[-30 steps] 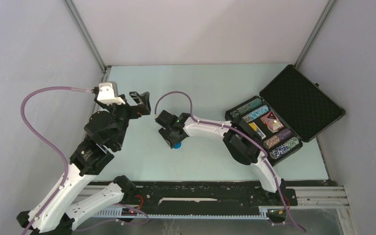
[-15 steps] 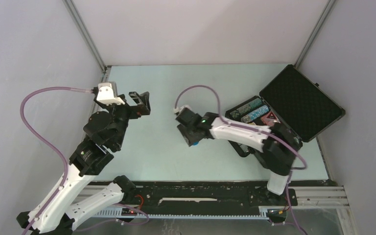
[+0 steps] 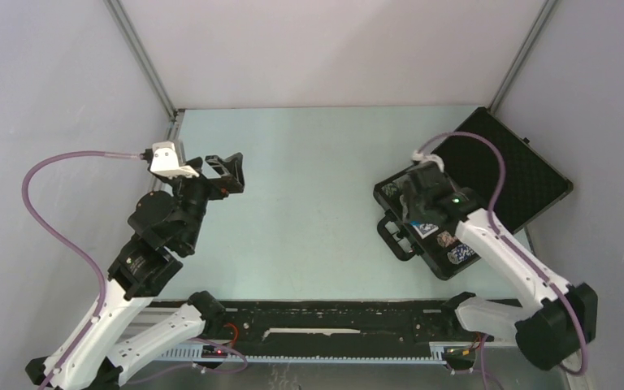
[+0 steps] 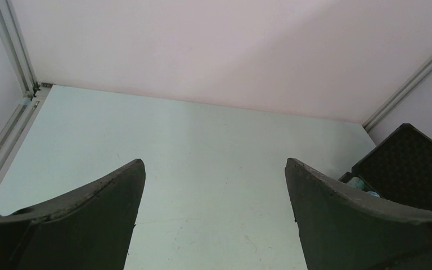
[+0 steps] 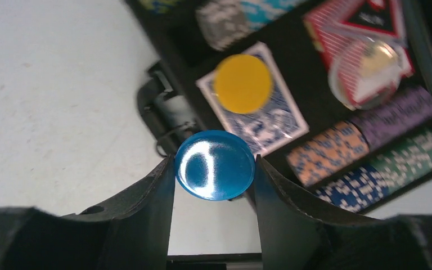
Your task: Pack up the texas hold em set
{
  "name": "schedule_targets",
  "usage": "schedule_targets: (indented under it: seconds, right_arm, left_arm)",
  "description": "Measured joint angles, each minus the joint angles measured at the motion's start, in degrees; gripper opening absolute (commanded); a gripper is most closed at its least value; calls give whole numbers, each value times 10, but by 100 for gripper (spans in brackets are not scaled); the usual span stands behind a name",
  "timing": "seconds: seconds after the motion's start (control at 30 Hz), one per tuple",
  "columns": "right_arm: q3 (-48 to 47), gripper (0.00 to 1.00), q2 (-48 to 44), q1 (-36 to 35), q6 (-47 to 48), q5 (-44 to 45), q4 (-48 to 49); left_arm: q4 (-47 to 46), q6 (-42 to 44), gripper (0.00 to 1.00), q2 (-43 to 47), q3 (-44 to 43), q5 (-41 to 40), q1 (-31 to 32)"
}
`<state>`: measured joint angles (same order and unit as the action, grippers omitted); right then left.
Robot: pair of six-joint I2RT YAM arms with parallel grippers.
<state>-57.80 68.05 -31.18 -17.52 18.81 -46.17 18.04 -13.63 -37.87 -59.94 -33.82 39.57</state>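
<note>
If my right gripper opened now, the blue disc [image 5: 215, 165] would fall onto the case's near edge. It should lower about 7 cm and move about 5 cm to the right, toward the card deck's loose end, before the release.
The black hard case [image 3: 510, 169] lies open at the right of the table, lid back. My right gripper [image 5: 215, 163] is shut on the blue disc [image 5: 215, 165] and holds it above the case's near edge by the handle [image 5: 163, 121]. In the right wrist view the yellow disc [image 5: 242, 83] lies on the blue-backed card deck [image 5: 270, 121], the clear disc [image 5: 365, 70] on the red card deck [image 5: 382, 17], with rows of coloured poker chips [image 5: 365, 154] beside them. My left gripper [image 4: 214, 169] is open and empty over bare table at the left.
Grey enclosure walls with metal corner posts [image 3: 142, 61] bound the table at back and sides. The black rail [image 3: 309, 321] with the arm bases runs along the near edge. The case's lid [image 4: 410, 163] shows at the far right of the left wrist view.
My right arm has swung from the table's middle to the right with the blue disc in its jaws, now over the case. My left arm has shifted slightly.
</note>
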Motion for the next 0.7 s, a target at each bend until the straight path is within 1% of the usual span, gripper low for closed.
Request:
schedule_targets:
  seconds: [0.07, 0.13, 0.2, 0.47, 0.7]
  right_arm:
    - [23, 36, -31, 52, 0, -15, -3]
    - [36, 37, -42, 98, -2, -26, -13]
    - [41, 37, -37, 123, -4, -32, -18]
    - [53, 37, 23, 143, -8, -54, -15]
    - [53, 37, 73, 148, -3, -54, -6]
  left_arm:
    - [0, 0, 100, 0, 0, 0, 0]
    - [0, 0, 100, 0, 0, -1, 0]
    - [0, 0, 100, -3, 0, -1, 0]
    - [0, 0, 100, -13, 0, 1, 0]
    - [0, 0, 100, -15, 0, 1, 0]
